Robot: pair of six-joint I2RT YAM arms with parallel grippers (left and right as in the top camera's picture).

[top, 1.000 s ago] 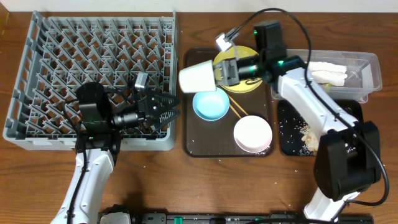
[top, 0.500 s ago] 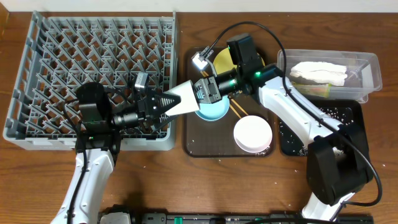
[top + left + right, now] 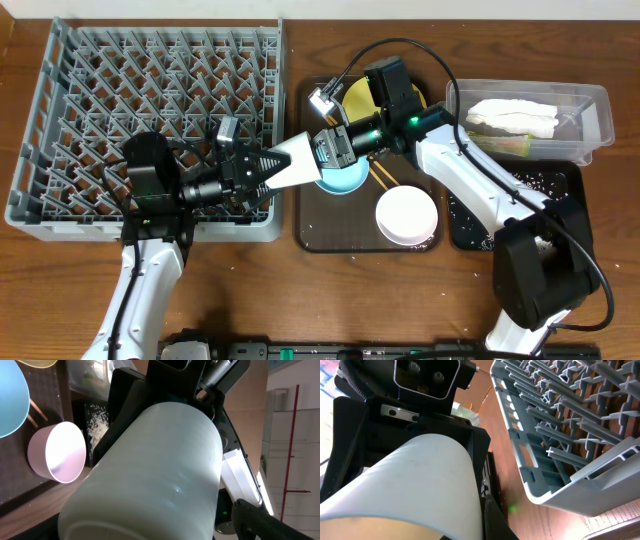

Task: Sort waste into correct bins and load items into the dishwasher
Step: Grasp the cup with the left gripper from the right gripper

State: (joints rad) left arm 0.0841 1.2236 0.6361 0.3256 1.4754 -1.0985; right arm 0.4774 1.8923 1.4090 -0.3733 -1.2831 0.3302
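Observation:
Next, my left gripper grabs the small white cup around its end (image 3: 281, 173) opposite its rim to load it rim-first into the dishwasher rack (image 3: 30, 140).
A small white cup (image 3: 297, 160) hangs on its side between the two arms, over the gap between the grey dishwasher rack (image 3: 30, 140) and the brown tray. My right gripper (image 3: 328, 150) is shut on its rim end. My left gripper (image 3: 262, 166) stands open, its fingers spread around the cup's other end. The cup (image 3: 150, 470) fills the left wrist view and the cup (image 3: 410, 480) blocks much of the right wrist view. On the tray lie the yellow plate (image 3: 362, 95), the light blue bowl (image 3: 340, 182), the pale pink bowl (image 3: 406, 215) and the chopsticks (image 3: 384, 175).
The dark brown serving tray (image 3: 308, 215) sits right of the rack. At far right a clear tub (image 3: 595, 105) holds the white napkin (image 3: 515, 115) and the green wrapper (image 3: 505, 146). The black tray (image 3: 460, 215) in front of it holds rice scraps (image 3: 495, 215).
My right arm swung left with the cup, from above the yellow plate to between my left gripper's open fingers. The left arm stayed where it was.

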